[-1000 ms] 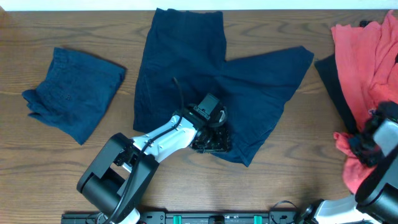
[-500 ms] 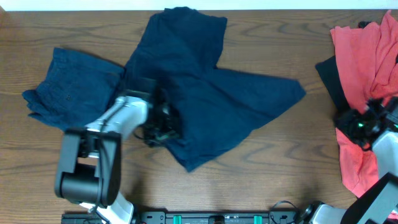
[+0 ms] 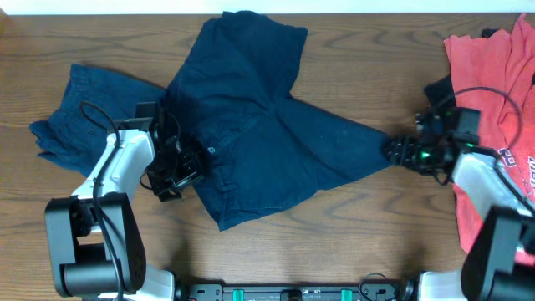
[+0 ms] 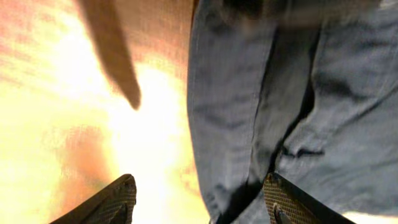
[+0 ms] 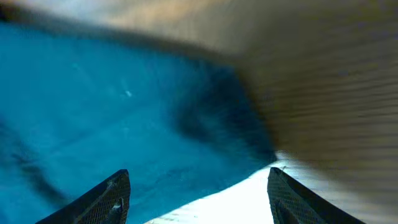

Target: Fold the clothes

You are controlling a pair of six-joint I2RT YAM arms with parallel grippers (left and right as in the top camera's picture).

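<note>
Next, my right gripper grabs the navy shorts point(image 3: 267, 134) by the corner nearest the coral-red T-shirts. Then I stretch and fold that side of the shorts over.
Large dark navy shorts point(image 3: 267, 134) lie spread and skewed across the middle of the table. My left gripper point(image 3: 180, 171) is open at their left edge; in the left wrist view the hem point(image 4: 273, 106) lies between and beyond the open fingers point(image 4: 199, 202). My right gripper point(image 3: 397, 152) is open at the shorts' right corner; in the right wrist view that corner point(image 5: 124, 118) lies under the open fingers point(image 5: 199, 196). A folded navy pair point(image 3: 92, 125) lies at the left. Coral-red T-shirts point(image 3: 489, 75) and a black garment point(image 3: 441, 104) are piled at the right.
The wooden table point(image 3: 368, 226) shows along the front and between the garments. The back edge of the table runs just behind the shorts' top. The left arm's cable loops over the folded pair.
The left gripper moved left, dragging the shorts left, and now sits open at their left edge. The right gripper came from the coral pile to the shorts' right corner.
</note>
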